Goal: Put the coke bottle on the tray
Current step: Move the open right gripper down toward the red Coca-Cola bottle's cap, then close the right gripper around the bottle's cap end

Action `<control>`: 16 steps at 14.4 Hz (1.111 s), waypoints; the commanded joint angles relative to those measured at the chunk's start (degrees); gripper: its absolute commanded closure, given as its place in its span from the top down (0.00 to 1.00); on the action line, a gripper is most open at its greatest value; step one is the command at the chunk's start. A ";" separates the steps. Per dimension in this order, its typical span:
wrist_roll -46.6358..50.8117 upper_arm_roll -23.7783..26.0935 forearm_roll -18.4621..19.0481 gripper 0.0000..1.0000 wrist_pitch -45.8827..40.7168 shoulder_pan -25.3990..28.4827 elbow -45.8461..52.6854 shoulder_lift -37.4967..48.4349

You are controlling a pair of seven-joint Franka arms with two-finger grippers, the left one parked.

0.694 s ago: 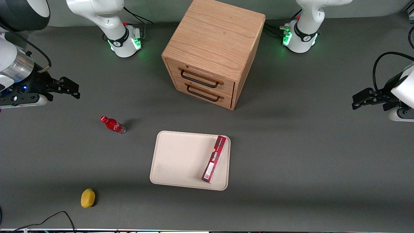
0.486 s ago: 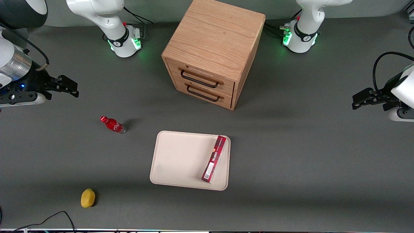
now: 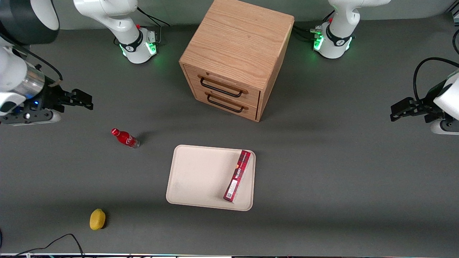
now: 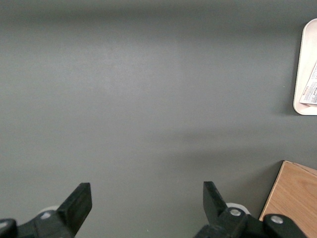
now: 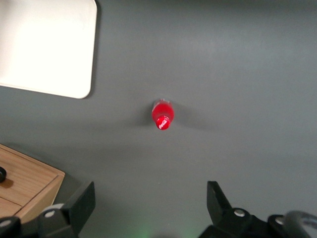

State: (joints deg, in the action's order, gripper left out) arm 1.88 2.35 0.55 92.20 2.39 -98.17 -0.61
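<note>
The right gripper takes hold of the coke bottle by its red cap next, to put the bottle on the tray.
The coke bottle, small and red with a red cap, stands upright on the grey table, apart from the tray and toward the working arm's end. It shows from above in the right wrist view. The cream tray lies nearer the front camera than the cabinet; one of its corners shows in the right wrist view. My right gripper hovers above the table, farther from the front camera than the bottle, open and empty. In the right wrist view the gripper has its jaws wide apart with nothing between them.
A long flat red box lies on the tray by its edge toward the parked arm. A wooden two-drawer cabinet stands at the back middle. A yellow lemon lies near the front edge. A black cable runs by it.
My right gripper has shifted a little toward the middle of the table, closer to the bottle. The bottle, tray and box have not moved.
</note>
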 commanded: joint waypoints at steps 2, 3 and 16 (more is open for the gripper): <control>-2.23 0.28 -0.99 1.00 13.13 -0.99 -12.27 0.17; -2.41 0.37 -0.90 1.00 18.05 -0.98 -15.88 0.17; -5.93 0.37 -0.29 0.93 43.41 -1.60 -32.17 -3.78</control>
State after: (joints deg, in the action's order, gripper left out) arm -2.31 2.35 0.55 133.31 1.61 -129.23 -4.13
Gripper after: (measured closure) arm 0.035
